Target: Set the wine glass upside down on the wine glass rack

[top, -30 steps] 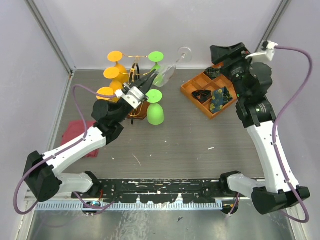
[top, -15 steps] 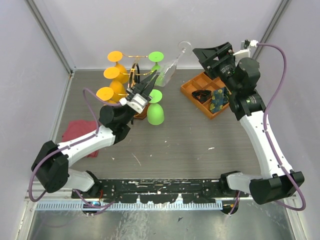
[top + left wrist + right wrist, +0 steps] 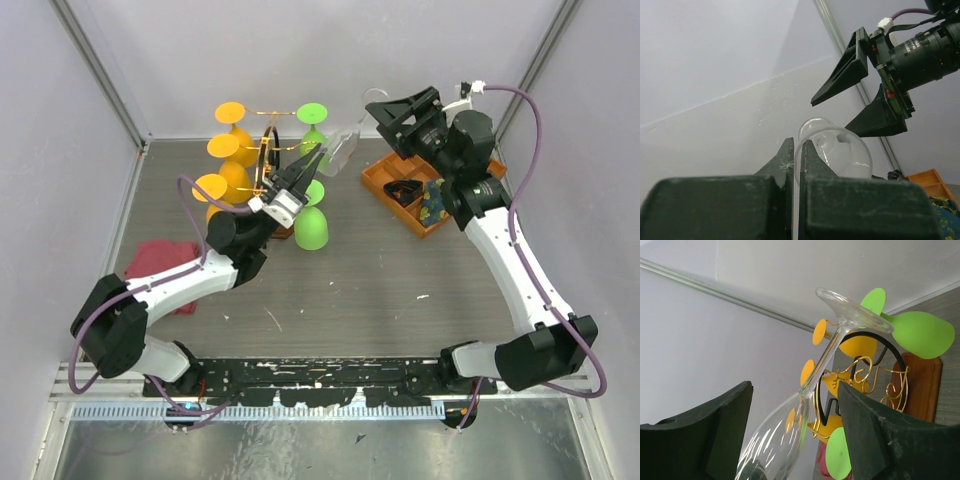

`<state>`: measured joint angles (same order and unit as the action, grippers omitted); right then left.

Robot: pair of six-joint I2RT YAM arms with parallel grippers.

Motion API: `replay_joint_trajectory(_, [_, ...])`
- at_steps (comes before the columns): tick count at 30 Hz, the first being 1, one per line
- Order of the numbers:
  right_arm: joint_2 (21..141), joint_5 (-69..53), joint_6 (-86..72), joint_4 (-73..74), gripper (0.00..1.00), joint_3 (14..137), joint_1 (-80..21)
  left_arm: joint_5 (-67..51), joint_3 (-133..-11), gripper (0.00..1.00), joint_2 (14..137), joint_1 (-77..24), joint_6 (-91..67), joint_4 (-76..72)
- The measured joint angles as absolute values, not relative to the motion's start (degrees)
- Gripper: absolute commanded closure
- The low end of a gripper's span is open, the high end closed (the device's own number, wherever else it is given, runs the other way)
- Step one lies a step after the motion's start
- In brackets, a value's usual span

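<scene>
The wine glass should next be grabbed by its stem's bowl end (image 3: 806,390) with my right gripper. The foot (image 3: 854,316) then stays free to hang on the rack.
The clear wine glass (image 3: 342,148) is held tilted in the air right of the wine glass rack (image 3: 266,158), foot up and to the right. The rack has gold wire arms, a black loop and a wooden base (image 3: 923,385). My left gripper (image 3: 314,157) is shut on the bowl's rim, which is pinched between its fingers in the left wrist view (image 3: 798,148). My right gripper (image 3: 372,135) is open. Its fingers stand either side of the glass (image 3: 805,415) where stem meets bowl, without touching. The foot (image 3: 854,316) is beyond them.
Orange glasses (image 3: 228,148) and a green glass (image 3: 313,113) hang upside down on the rack. Another green glass (image 3: 312,228) hangs rim-down at its front right. An orange compartment tray (image 3: 392,176) lies at the right and a red cloth (image 3: 155,258) at the left.
My right arm has swung left, and its open fingers have come around the glass's stem end. My left gripper has kept hold of the rim and tilted the glass up a little.
</scene>
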<state>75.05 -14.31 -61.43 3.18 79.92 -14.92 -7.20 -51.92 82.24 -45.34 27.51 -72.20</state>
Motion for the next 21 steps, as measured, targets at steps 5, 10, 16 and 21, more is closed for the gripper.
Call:
replay_joint_trajectory(5, [76.47, -14.50, -62.35, 1.80, 0.28, 80.07, -15.42, -7.68, -51.92, 1.00, 82.28, -45.93, 28.36, -72.20])
replay_joint_trajectory(10, [77.69, -14.61, -63.11, 1.23, 0.32, 80.14, -16.03, -7.95, -51.96, 1.00, 82.91, -46.15, 28.97, -72.20])
replay_joint_trajectory(16, [78.15, -14.70, -63.53, 0.80, 0.37, 80.14, -16.64, -7.97, -52.34, 1.00, 84.36, -46.54, 30.17, -72.18])
replay_joint_trajectory(21, [78.17, -14.87, -63.59, 0.16, 0.38, 80.14, -16.67, -7.88, -52.88, 1.00, 84.86, -46.74, 30.89, -72.27])
